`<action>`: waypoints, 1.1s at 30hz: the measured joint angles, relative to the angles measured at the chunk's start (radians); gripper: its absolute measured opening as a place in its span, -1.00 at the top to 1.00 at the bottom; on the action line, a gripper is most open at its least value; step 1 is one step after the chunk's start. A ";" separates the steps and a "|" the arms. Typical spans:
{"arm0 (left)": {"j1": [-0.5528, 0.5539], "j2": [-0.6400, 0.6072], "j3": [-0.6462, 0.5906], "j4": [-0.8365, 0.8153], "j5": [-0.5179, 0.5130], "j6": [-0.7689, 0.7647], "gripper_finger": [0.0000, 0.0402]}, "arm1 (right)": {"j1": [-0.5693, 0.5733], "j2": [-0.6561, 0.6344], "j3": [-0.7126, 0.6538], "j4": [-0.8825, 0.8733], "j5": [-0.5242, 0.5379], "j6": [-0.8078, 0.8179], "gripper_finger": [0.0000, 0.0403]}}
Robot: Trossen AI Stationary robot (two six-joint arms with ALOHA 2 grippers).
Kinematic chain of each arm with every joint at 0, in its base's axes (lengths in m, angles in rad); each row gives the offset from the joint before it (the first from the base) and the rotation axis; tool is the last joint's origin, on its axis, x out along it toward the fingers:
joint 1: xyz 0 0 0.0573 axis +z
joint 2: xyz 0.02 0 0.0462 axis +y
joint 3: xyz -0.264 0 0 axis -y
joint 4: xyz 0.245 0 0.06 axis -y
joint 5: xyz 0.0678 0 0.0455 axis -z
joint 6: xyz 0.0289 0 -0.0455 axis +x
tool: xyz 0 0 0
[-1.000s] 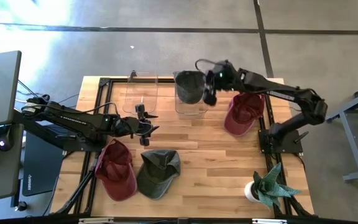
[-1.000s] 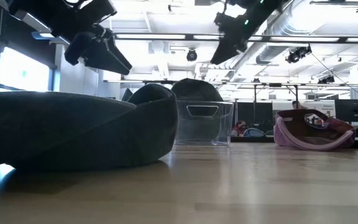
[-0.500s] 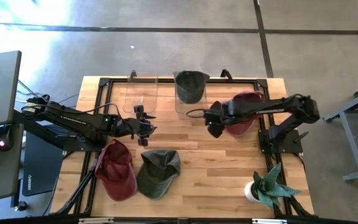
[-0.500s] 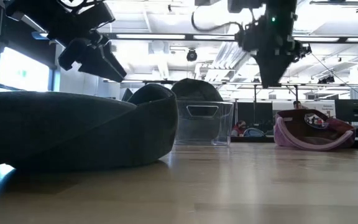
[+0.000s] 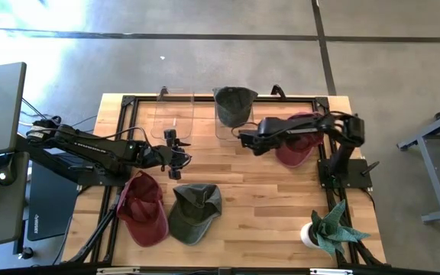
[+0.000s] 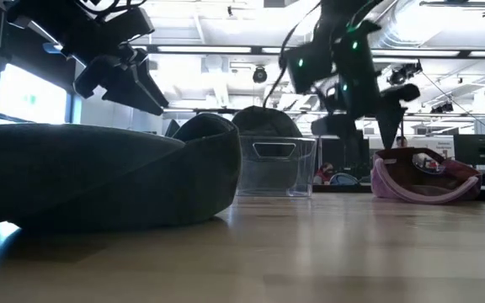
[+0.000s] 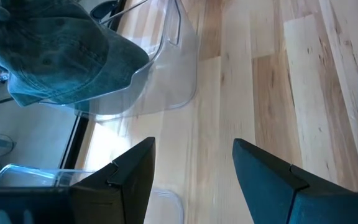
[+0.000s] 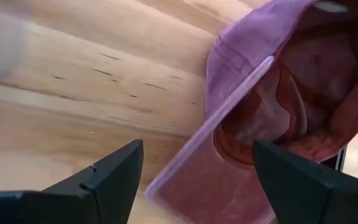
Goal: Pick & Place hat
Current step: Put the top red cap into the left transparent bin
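The red hat should go to the empty clear bin, so the robot's right hand needs to grab the hat by its brim next.
A red hat (image 5: 300, 142) lies upside down on the table's right side, its brim (image 8: 194, 155) toward the middle. My right gripper (image 5: 260, 145) hangs open above its left edge, slanting down, touching nothing; the brim shows between the fingers (image 8: 197, 180). A green hat (image 5: 235, 105) sits in a clear bin (image 5: 234, 131) at the far middle. My left gripper (image 5: 176, 154) waits open above the table's left middle (image 7: 194, 168). A second red hat (image 5: 142, 208) and a second green hat (image 5: 195, 212) rest on the near left.
An empty clear bin (image 5: 173, 114) stands at the far left beside the one with the green hat. A potted plant (image 5: 328, 229) sits at the near right corner. Bare wood lies between the two grippers and along the near right.
My right gripper has left the bin with the green hat, come toward the table's near side and down, and rolled and tipped its wrist until it points down at the upside-down red hat. The green hat stays in the bin. My left gripper has tipped slightly in place.
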 joint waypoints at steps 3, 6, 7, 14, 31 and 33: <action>0.000 0.000 0.000 -0.002 0.000 0.000 -0.03 | -0.022 0.056 0.000 -0.015 -0.012 0.018 -0.41; 0.000 0.000 0.000 -0.004 0.000 0.000 -0.03 | -0.040 0.107 0.000 -0.023 -0.034 0.023 -0.36; 0.000 0.000 0.000 -0.004 0.001 0.000 -0.03 | -0.045 0.124 0.000 -0.022 -0.038 0.021 -0.33; 0.000 0.000 0.000 -0.004 0.001 -0.002 -0.03 | -0.055 0.161 -0.055 -0.013 -0.060 0.005 0.08; 0.000 0.000 0.000 0.005 -0.060 -0.003 -0.03 | 0.195 -0.312 -0.164 -0.153 0.048 0.176 0.96; 0.000 0.000 0.000 0.005 -0.061 -0.003 -0.03 | 0.220 -0.384 -0.164 -0.152 0.028 0.163 0.93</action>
